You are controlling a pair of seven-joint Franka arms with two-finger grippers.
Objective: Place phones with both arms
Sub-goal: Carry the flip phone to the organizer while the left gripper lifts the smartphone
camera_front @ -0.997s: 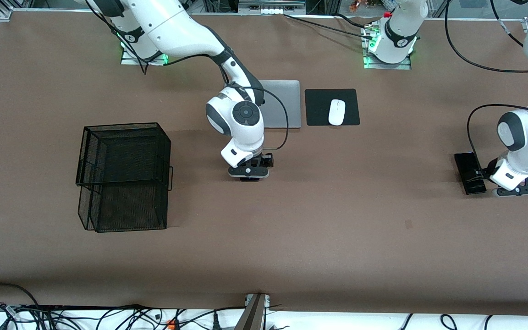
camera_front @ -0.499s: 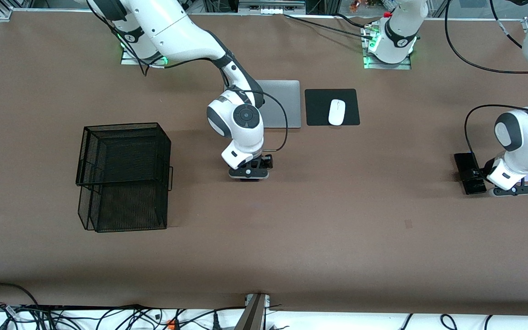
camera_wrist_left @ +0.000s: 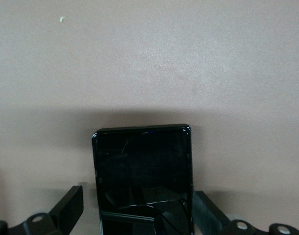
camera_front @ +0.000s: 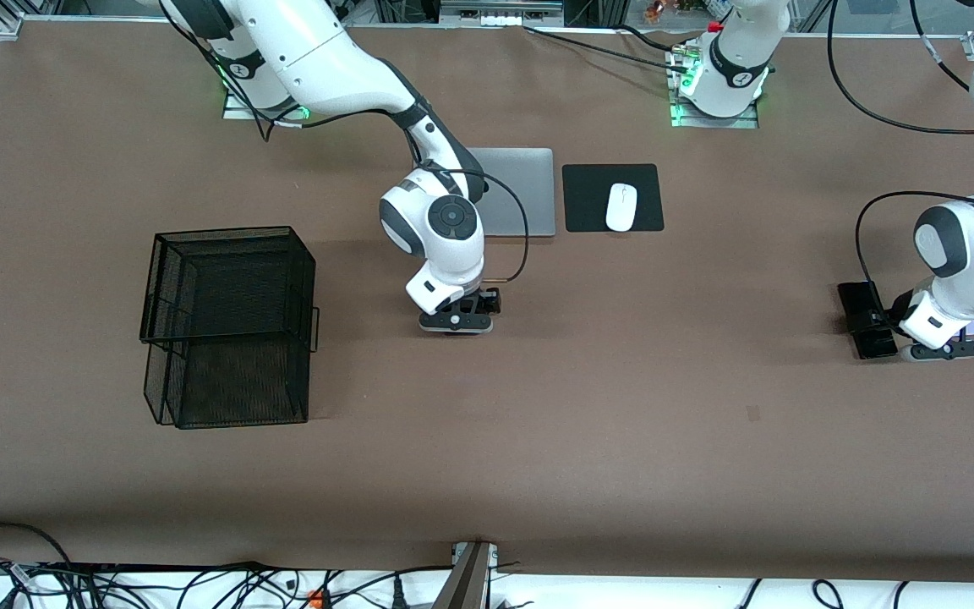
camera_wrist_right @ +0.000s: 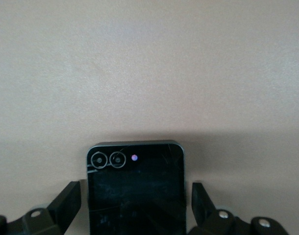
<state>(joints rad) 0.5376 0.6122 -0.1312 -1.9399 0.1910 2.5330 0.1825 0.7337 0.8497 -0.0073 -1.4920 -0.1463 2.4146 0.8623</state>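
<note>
Both fingers of my right gripper are on either side of the black phone, where closing would catch it, so it is now time to close on the phone.
My right gripper [camera_front: 456, 322] stands low near the table's middle, open. Its fingers [camera_wrist_right: 71, 201] straddle a small squarish black phone [camera_wrist_right: 136, 188] with two camera rings and a small dot, a gap on each side. My left gripper [camera_front: 945, 350] is low at the left arm's end of the table, open around a phone with a cracked black glass face [camera_wrist_left: 142, 176]. In the front view that phone [camera_front: 971, 326] shows beside the hand. The long slim black phone [camera_front: 863, 320] lies flat between the left gripper's fingers.
A black wire basket [camera_front: 229, 326] stands toward the right arm's end. A grey laptop [camera_front: 525, 190] and a white mouse [camera_front: 621, 206] on a black pad [camera_front: 648, 182] lie near the robots' bases. Cables run along the table's near edge.
The left hand has shifted slightly toward the long black phone. The right hand has barely moved over its phone. Both grippers stay open.
</note>
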